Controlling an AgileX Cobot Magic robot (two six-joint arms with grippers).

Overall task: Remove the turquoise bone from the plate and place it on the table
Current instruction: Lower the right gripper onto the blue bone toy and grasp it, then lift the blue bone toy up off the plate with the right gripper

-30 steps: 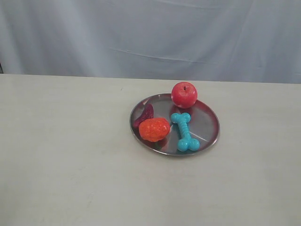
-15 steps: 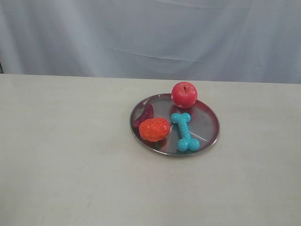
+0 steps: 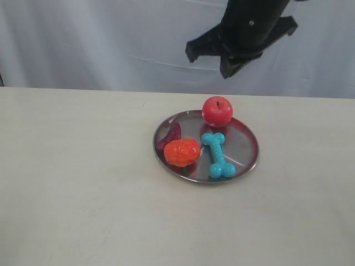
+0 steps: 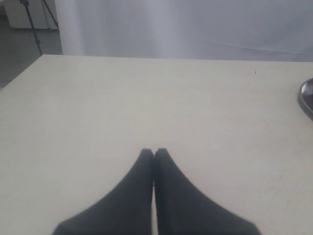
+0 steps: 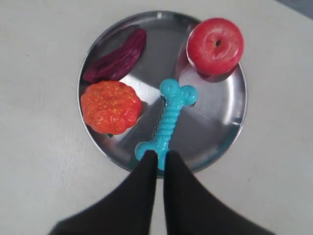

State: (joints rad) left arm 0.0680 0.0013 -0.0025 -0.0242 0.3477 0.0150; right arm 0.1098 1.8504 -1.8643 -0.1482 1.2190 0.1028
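Observation:
I should next move the turquoise bone from the plate [image 3: 247,145] to the table, so my right gripper should grab the bone by its ridged body [image 3: 217,154].
The turquoise bone [image 3: 218,154] lies flat on the right half of the silver plate [image 3: 247,145], one knobby end towards the red apple. From straight above, the right wrist view shows the bone [image 5: 171,119] on the plate [image 5: 222,132]. My right gripper [image 5: 161,155] hangs high over the bone's near end, its fingers almost together and holding nothing. Its black arm [image 3: 244,30] shows at the top of the exterior view. My left gripper [image 4: 154,152] is shut and empty over bare table [image 4: 122,107], well away from the plate's rim [image 4: 305,98].
A red apple [image 3: 217,111], an orange knobbly toy [image 3: 181,152] and a dark purple piece [image 3: 170,136] share the plate. Pale beige table [image 3: 83,183] spreads out on all sides of it. A grey curtain [image 3: 111,44] hangs behind.
The right arm has come into the exterior view above the plate. Nothing on the plate has moved.

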